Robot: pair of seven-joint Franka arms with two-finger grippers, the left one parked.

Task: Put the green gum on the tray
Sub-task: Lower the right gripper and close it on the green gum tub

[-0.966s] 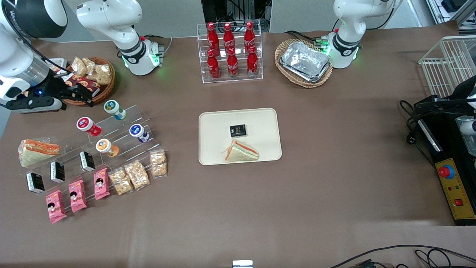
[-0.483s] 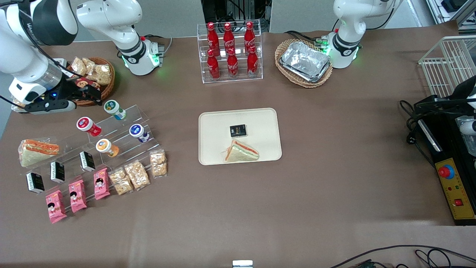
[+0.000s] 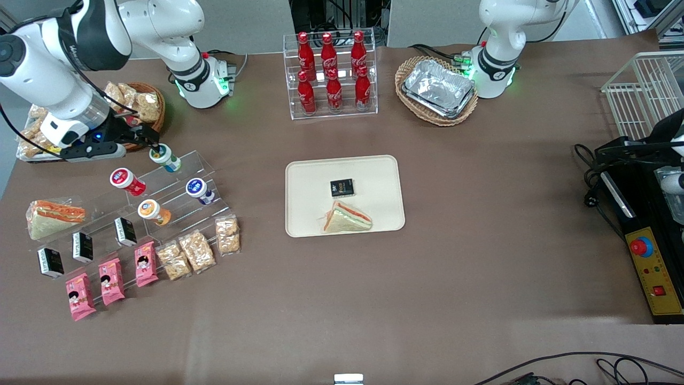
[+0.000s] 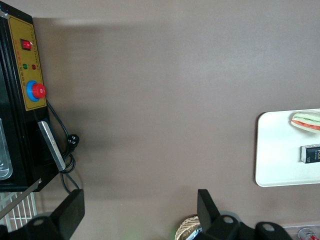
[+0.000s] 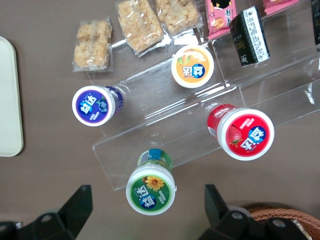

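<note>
To place the green gum on the tray, my right gripper should next pick up the gum by its white-rimmed lid [image 3: 160,153].
The green gum [image 3: 163,156] stands on the top step of a clear acrylic stand [image 3: 176,184], its white-rimmed lid facing up; it also shows in the right wrist view [image 5: 151,189]. My right gripper [image 3: 148,140] is open and empty, hovering just above the gum, toward the working arm's end of the table. In the right wrist view the gripper [image 5: 148,202] has its two fingers wide apart on either side of the lid. The beige tray [image 3: 310,176] lies mid-table with a black box [image 3: 342,187] and a sandwich [image 3: 346,218] on it.
Red-lidded [image 3: 126,181], blue-lidded [image 3: 199,190] and orange-lidded [image 3: 152,211] bottles share the stand. A wicker snack basket [image 3: 140,115] lies close to the gripper. Black boxes, pink packets and cracker bags sit nearer the front camera. A cola rack [image 3: 331,75] and a foil-tray basket [image 3: 437,90] stand farther back.
My right gripper has moved toward the green gum, from beside the snack basket to just above the bottle. Nothing on the stand or tray has moved.
</note>
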